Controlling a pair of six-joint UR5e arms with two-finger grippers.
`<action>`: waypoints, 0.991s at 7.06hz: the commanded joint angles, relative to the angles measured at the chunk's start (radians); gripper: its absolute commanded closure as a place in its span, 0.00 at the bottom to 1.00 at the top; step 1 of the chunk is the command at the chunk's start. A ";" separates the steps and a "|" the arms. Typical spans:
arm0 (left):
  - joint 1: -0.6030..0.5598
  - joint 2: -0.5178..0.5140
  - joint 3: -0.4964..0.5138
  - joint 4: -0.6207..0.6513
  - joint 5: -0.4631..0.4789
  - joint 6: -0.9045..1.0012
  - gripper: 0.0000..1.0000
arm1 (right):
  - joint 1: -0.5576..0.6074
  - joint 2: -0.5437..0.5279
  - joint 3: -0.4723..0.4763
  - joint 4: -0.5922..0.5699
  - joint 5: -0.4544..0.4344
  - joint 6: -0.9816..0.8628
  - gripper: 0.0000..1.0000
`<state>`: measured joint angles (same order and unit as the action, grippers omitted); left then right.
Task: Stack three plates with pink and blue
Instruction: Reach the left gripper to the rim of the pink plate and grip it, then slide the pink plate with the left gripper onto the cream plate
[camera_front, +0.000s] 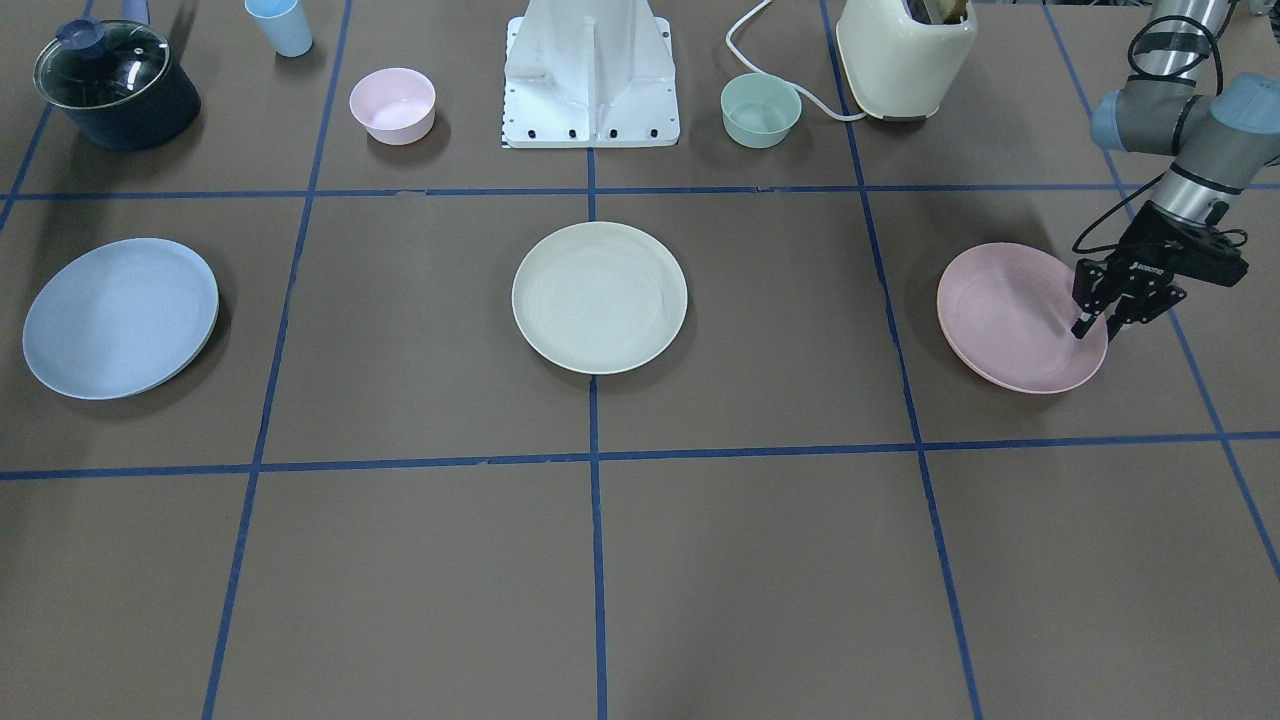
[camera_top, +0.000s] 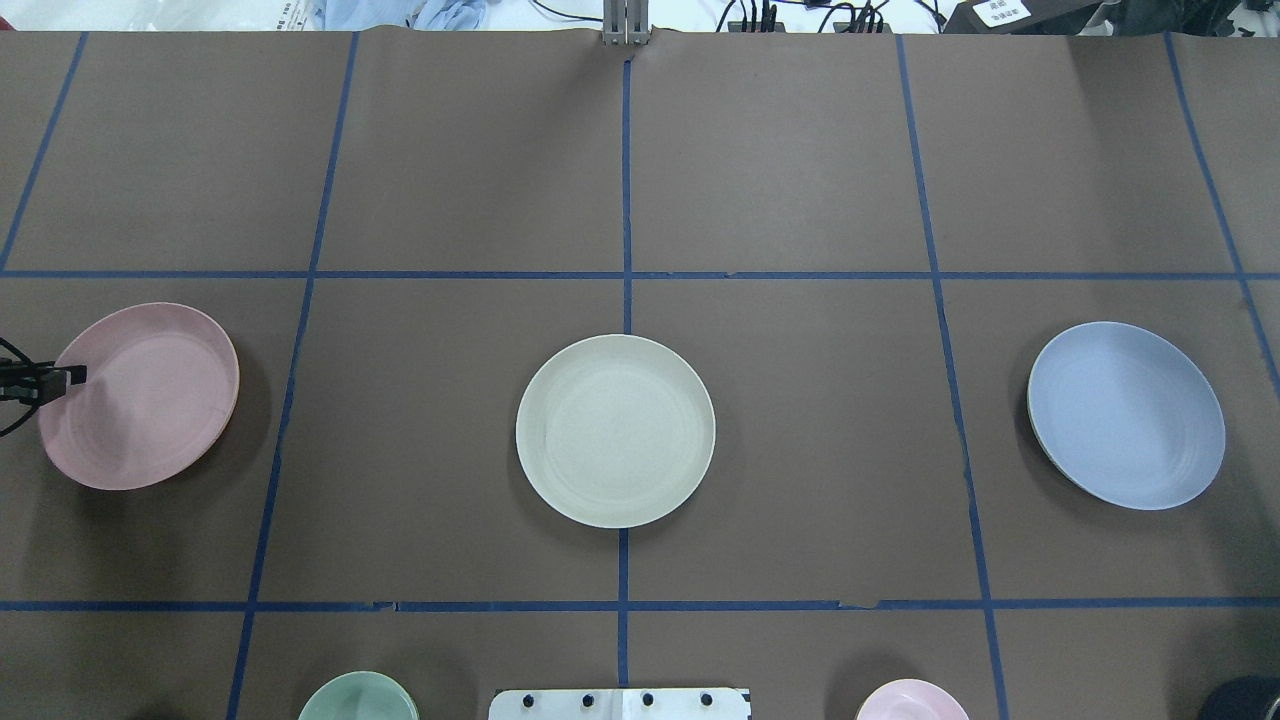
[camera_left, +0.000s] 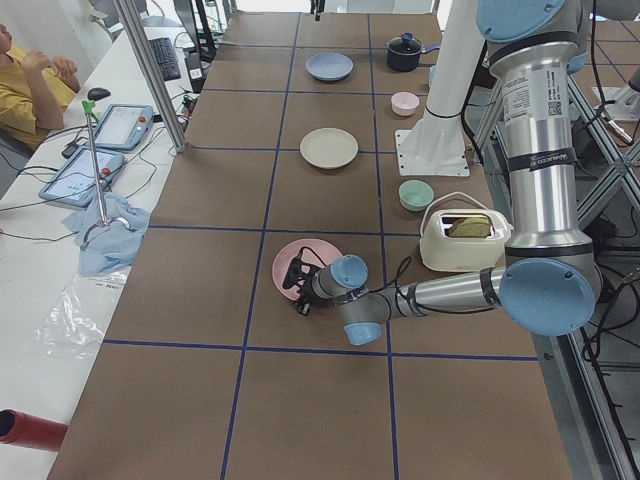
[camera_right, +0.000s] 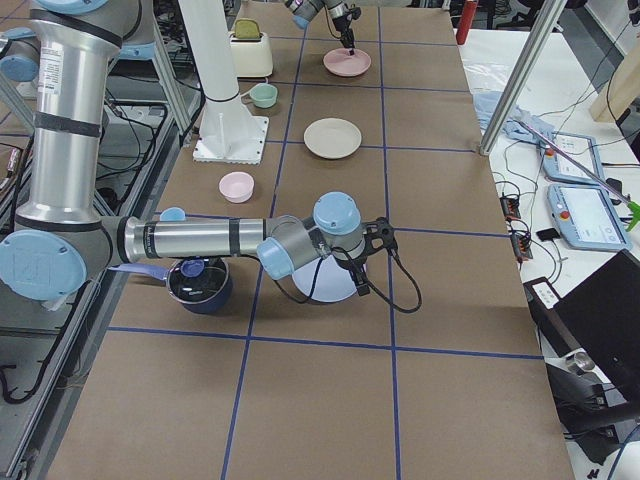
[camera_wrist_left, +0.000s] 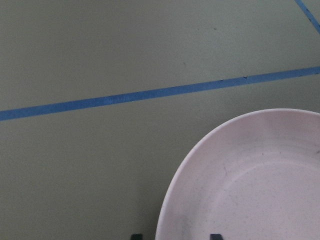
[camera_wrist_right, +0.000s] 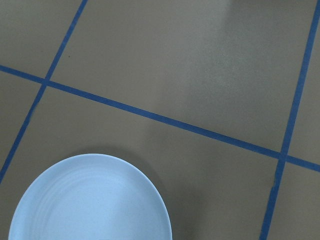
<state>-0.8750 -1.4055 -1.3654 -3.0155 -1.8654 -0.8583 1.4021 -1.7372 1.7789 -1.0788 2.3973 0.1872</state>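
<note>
The pale pink plate should go onto the cream plate, so my left gripper should next pick it up by its rim.
Three plates lie in a row on the brown table: the pale pink plate, the cream plate in the middle and the light blue plate. My left gripper is open at the pink plate's outer rim. The left wrist view shows one fingertip outside the rim and the other inside, over the pink plate. My right gripper shows in the exterior right view, near the blue plate, and it is open. The right wrist view looks down on the blue plate with no fingers in sight.
Along the robot's side stand a lidded dark pot, a blue cup, a small pink bowl, the white robot base, a small green bowl and a cream toaster.
</note>
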 joint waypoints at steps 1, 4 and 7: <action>-0.004 0.000 -0.020 -0.008 -0.049 0.004 1.00 | 0.000 -0.002 0.001 0.005 0.000 0.001 0.00; -0.105 -0.016 -0.182 0.090 -0.250 0.005 1.00 | 0.000 -0.002 0.001 0.005 0.000 0.001 0.00; -0.037 -0.145 -0.398 0.403 -0.235 -0.027 1.00 | 0.000 -0.004 0.001 0.005 0.000 0.001 0.00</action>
<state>-0.9566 -1.4984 -1.6996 -2.7026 -2.1045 -0.8684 1.4020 -1.7408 1.7794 -1.0738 2.3976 0.1887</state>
